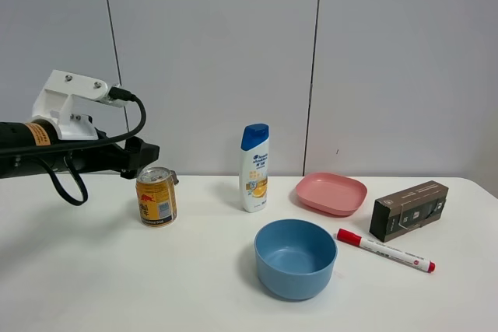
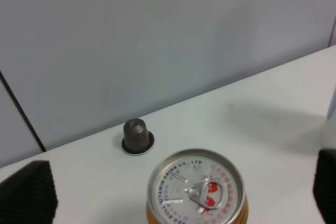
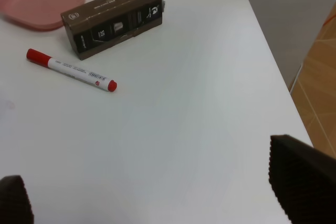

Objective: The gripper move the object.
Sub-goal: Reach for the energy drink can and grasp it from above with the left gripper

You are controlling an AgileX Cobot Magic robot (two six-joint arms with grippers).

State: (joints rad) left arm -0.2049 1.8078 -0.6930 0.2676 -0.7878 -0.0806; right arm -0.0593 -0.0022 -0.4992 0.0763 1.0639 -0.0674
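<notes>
My left gripper is about to grab the gold-yellow can by its cylindrical body (image 1: 157, 204) below the silver lid. The can will then move into the blue bowl (image 1: 296, 260).
The gold-yellow can (image 1: 156, 197) with red markings stands upright on the white table (image 1: 93, 270) at the left. My left gripper (image 1: 143, 159) hovers just above and to the left of the can, open and empty. In the left wrist view the can's silver pull-tab top (image 2: 197, 187) sits between the spread black fingers (image 2: 27, 193), and the left gripper (image 2: 177, 188) touches nothing. My right gripper (image 3: 157, 192) is open and empty over bare table near the right edge; it is out of the exterior view.
A tiny dark capsule (image 2: 137, 136) sits just behind the can. A white shampoo bottle (image 1: 254, 167), pink plate (image 1: 331, 192), blue bowl (image 1: 296, 258), red-capped marker (image 1: 385, 250) and brown box (image 1: 409, 209) stand to the right. The table's right edge (image 3: 273, 72) drops to the floor.
</notes>
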